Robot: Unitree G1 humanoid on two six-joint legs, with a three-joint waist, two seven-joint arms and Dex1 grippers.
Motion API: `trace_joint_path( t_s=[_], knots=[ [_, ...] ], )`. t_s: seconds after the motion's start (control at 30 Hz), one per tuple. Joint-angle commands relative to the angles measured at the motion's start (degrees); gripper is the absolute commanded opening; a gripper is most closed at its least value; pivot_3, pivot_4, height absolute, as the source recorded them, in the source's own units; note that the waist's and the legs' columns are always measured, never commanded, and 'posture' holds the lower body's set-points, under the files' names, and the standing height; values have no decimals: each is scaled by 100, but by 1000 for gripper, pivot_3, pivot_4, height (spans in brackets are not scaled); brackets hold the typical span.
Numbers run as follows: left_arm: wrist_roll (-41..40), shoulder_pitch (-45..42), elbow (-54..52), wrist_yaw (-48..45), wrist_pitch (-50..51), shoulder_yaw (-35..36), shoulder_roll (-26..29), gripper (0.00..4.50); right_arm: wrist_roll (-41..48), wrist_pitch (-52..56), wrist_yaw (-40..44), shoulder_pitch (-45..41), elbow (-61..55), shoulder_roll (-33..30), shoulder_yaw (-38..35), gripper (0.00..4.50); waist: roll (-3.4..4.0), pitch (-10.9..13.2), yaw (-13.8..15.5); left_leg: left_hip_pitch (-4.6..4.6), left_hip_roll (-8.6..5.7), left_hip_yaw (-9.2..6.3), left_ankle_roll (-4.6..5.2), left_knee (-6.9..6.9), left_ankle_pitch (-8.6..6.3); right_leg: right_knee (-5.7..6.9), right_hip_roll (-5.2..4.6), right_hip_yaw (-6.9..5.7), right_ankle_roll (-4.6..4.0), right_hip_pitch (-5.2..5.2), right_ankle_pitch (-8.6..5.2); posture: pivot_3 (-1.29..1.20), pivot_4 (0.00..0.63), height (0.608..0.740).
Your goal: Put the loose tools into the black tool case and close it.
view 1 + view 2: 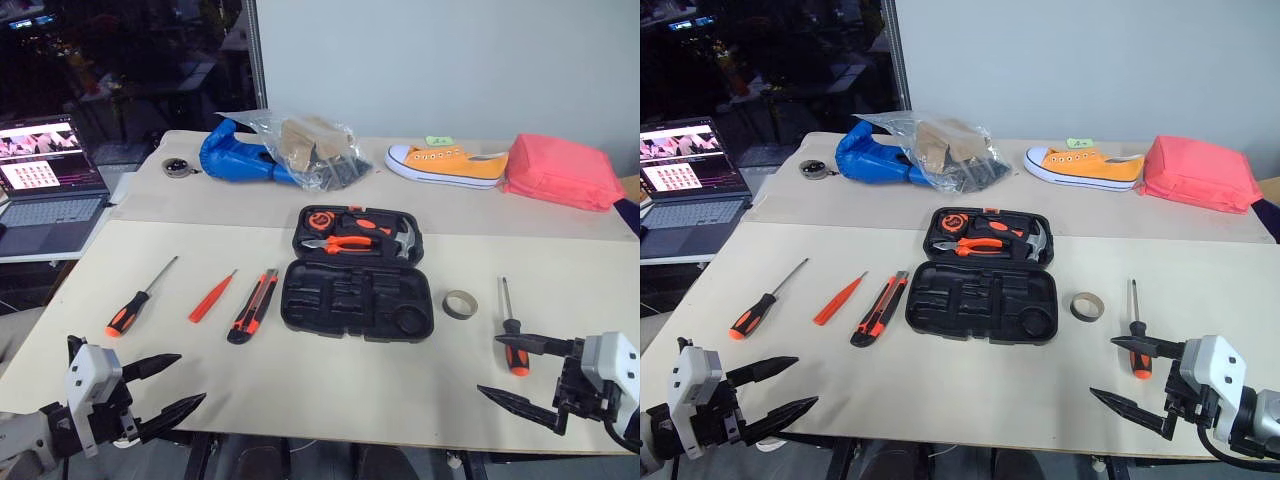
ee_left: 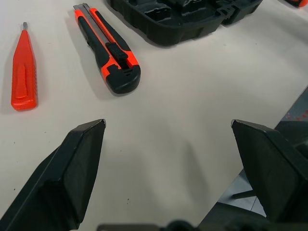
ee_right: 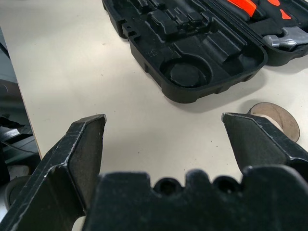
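Note:
My right gripper grabs the second screwdriver's thick black-and-orange handle (image 1: 516, 358) next, its bulk at one end of a thin bare shaft (image 1: 507, 298).
The black tool case (image 1: 358, 299) lies open mid-table, with pliers and a hammer in its far half and bare recesses in the near half. Left of it lie the utility knife (image 1: 253, 305), the slim orange screwdriver (image 1: 212, 297) and a black-and-orange screwdriver (image 1: 141, 297). A second black-and-orange screwdriver (image 1: 511, 328) lies right of the case. My left gripper (image 1: 172, 384) hovers open at the table's near left edge, short of the knife (image 2: 107, 47). My right gripper (image 1: 522, 370) hangs open at the near right, just beside the second screwdriver's handle, holding nothing.
A tape roll (image 1: 460, 304) lies between the case and the right screwdriver. At the back stand a blue boxing glove (image 1: 235, 155) with a clear plastic packet, an orange shoe (image 1: 447, 163) and a pink pouch (image 1: 562, 171). A laptop (image 1: 45, 187) sits far left.

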Motion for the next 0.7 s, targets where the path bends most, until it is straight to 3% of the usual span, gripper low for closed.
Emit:
trace_joint_path(
  t_s=[0.03,0.2,0.33,0.5,0.7],
  knots=[
    [-225,-106,-168,364,146,190,-93,4500,179,-180,-49,-382,-29,96,84,4454,-2,-1,-6,0,0,0,0,0,0,0,0,0,0,0,0,0,150,740],
    [-539,-1150,-426,2600,1322,393,-554,4500,696,152,-433,-1609,-240,447,788,4454,-20,8,-25,12,4,-1,-2,2,-2,6,-3,6,6,9,15,0,150,740],
    [-844,-1961,-220,3793,2783,872,-72,4500,872,345,-334,-2361,-288,435,1393,4454,-17,6,3,19,4,-3,14,-1,8,25,19,-4,28,11,31,0,150,740],
    [-723,-2654,748,3693,3636,925,1123,4500,1096,652,-330,-3129,-489,354,1848,4454,-21,8,-5,18,7,-7,37,-9,22,30,37,-8,15,3,29,0,150,740],
    [-158,-3683,2145,3269,3950,-604,2035,4500,1186,750,-180,-3453,-529,267,1956,4454,-25,8,19,-4,-8,-2,23,-21,5,25,16,-13,5,-12,29,0,150,740]
  ],
)
